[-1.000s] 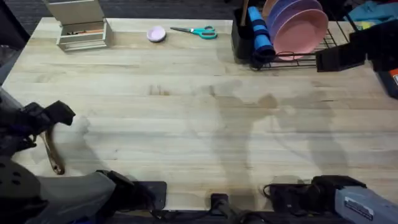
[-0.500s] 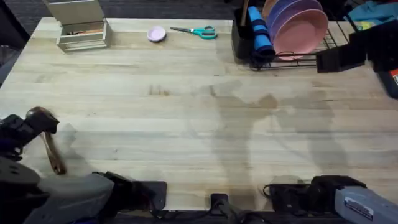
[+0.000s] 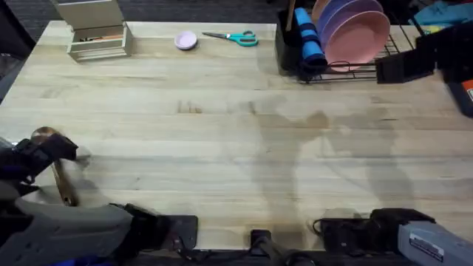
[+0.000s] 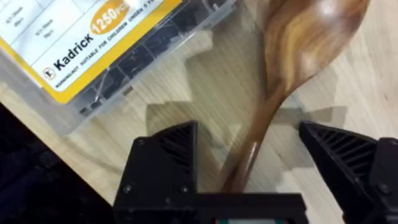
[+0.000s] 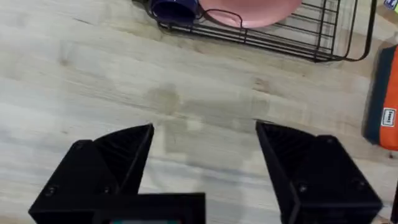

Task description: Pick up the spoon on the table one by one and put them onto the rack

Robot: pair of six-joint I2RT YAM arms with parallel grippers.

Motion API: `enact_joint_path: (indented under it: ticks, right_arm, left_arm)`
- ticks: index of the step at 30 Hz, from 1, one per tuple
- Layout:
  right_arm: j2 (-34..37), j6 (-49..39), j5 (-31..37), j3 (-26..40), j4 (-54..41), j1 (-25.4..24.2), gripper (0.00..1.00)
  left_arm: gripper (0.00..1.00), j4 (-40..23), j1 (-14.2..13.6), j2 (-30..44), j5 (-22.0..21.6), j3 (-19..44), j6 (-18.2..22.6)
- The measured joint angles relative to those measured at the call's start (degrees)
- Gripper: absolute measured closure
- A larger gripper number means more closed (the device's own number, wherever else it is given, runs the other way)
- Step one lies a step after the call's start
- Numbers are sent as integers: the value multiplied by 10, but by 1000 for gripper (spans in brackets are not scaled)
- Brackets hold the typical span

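The wooden spoon needs to be grabbed next by its handle [image 3: 64,183] with my left gripper, so that it can stand in the rack's black utensil holder [image 3: 290,46].
A wooden spoon [image 3: 60,181] lies at the table's [image 3: 222,148] near left corner, with its round bowl [image 3: 44,135] pointing away from me. My left gripper [image 3: 46,154] hovers low over it, just behind the bowl. In the left wrist view the spoon's handle [image 4: 258,134] runs between the two black fingers [image 4: 166,155]. The left gripper [image 4: 245,127] is open and straddles the handle without pinching it. The black wire rack [image 3: 347,72] stands at the far right. My right gripper [image 5: 205,134] is open over bare wood, well short of the rack [image 5: 292,43].
The rack holds pink, purple and orange plates [image 3: 355,29], a blue cup [image 3: 309,41] and a black utensil holder [image 3: 287,44]. Teal scissors [image 3: 235,37], a pink disc [image 3: 185,40] and a beige box [image 3: 94,33] lie along the far edge. A clear plastic box with a yellow label [image 4: 93,50] sits beside the spoon.
My left gripper has shifted left and toward the near edge along the spoon, uncovering its bowl. The spoon itself and the right arm have not moved.
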Motion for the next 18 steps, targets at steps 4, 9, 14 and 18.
enact_joint_path:
  ticks: [4,9,14,18]
  right_arm:
    - [0,0,0,0,0,0,6]
    - [0,0,0,0,0,0,5]
    - [0,0,0,0,0,0,6]
    - [0,0,0,0,0,0,6]
  left_arm:
    - [30,2,0,2,4,0,0]
    - [205,2,0,4,8,0,-1]
    - [475,3,0,4,9,0,2]
    - [743,4,0,4,9,0,3]
